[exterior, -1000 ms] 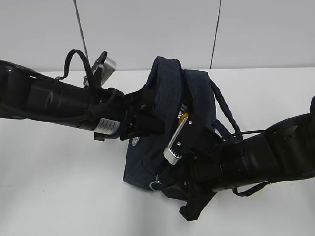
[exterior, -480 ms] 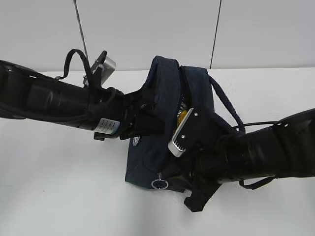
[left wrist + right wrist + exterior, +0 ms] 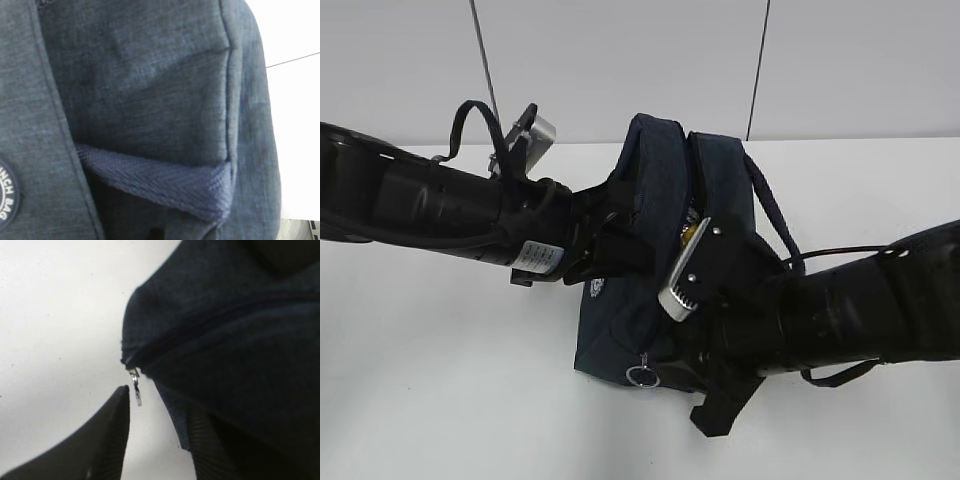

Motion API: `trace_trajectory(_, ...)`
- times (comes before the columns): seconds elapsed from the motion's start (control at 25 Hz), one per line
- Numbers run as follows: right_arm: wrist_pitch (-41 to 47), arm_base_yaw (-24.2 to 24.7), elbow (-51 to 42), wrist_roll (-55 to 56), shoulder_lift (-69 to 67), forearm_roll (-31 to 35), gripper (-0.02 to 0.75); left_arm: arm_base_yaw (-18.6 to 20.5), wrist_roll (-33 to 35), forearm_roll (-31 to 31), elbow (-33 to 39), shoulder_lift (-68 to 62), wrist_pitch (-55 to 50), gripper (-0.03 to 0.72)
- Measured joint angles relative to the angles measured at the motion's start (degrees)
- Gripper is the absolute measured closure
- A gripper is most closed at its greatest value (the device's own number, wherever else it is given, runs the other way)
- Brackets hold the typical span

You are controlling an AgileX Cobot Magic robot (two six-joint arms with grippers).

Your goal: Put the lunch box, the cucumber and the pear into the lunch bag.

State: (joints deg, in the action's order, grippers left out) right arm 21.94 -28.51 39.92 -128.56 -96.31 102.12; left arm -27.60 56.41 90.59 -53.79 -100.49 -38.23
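Observation:
The zipper needs to be pulled shut over the packed food, so my right gripper will next grab it by its metal ring pull to do that.
The navy lunch bag stands at the table's middle with its top slit open. A yellow-orange sliver shows inside, seemingly the pear. The lunch box and the cucumber are hidden. My left gripper is clamped on the bag's left wall. Its wrist view is filled with bag fabric, a handle strap and the emblem, and its fingers are hidden there. My right gripper is open at the bag's lower front corner. The metal ring pull hangs just past its fingertips and also shows in the exterior view.
The white table spreads to both sides and in front of the bag. A loop handle hangs over the bag's right side above my right arm. A grey wall stands close behind.
My right arm has shifted a little up and right, and the ring pull now shows fully beside it. The left arm and the bag have stayed put.

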Motion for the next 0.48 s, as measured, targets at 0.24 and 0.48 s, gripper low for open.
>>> trace_trajectory(0.24,1.7,0.0,0.0,0.0,-3.7,-0.1,0.407,0.0,0.0,0.0,0.0,0.0,0.0,0.704)
trace_trajectory(0.48,1.1,0.0,0.0,-0.1,-4.9,0.8,0.339,0.0,0.0,0.0,0.0,0.0,-0.1,0.704)
